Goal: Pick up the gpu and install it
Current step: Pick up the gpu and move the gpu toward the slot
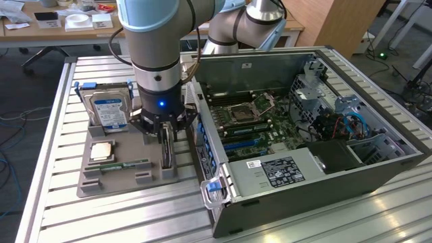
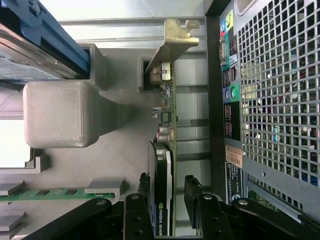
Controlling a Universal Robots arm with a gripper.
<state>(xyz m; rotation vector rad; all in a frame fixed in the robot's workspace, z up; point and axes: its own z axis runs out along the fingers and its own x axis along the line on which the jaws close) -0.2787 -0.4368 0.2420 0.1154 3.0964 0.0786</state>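
Capacitors and a bent bracket crowd one end of the GPU [image 2: 161,160]. My gripper will next grab it across the flat-sided black shroud [image 2: 162,202] to install it.
The gpu [image 2: 161,160] stands on its long edge in a slot of the grey holder tray [image 1: 94,187], its metal end bracket [image 2: 175,36] at the far end. In the exterior view the gpu [image 1: 167,154] is a thin black card just left of the open computer case [image 1: 297,174]. My gripper [image 1: 165,132] hangs straight down over it. In the wrist view the gripper [image 2: 166,181] straddles the card, one black finger [image 2: 144,186] close on one side and the other finger [image 2: 190,189] a small gap away. It is open.
The tray also holds a silver hard drive with a blue label [image 1: 110,111], a CPU [image 1: 101,150] and a green RAM stick [image 1: 125,165]. The case's rear panel [image 2: 270,100] runs close beside the gpu. Inside the case lies the motherboard [image 1: 250,121].
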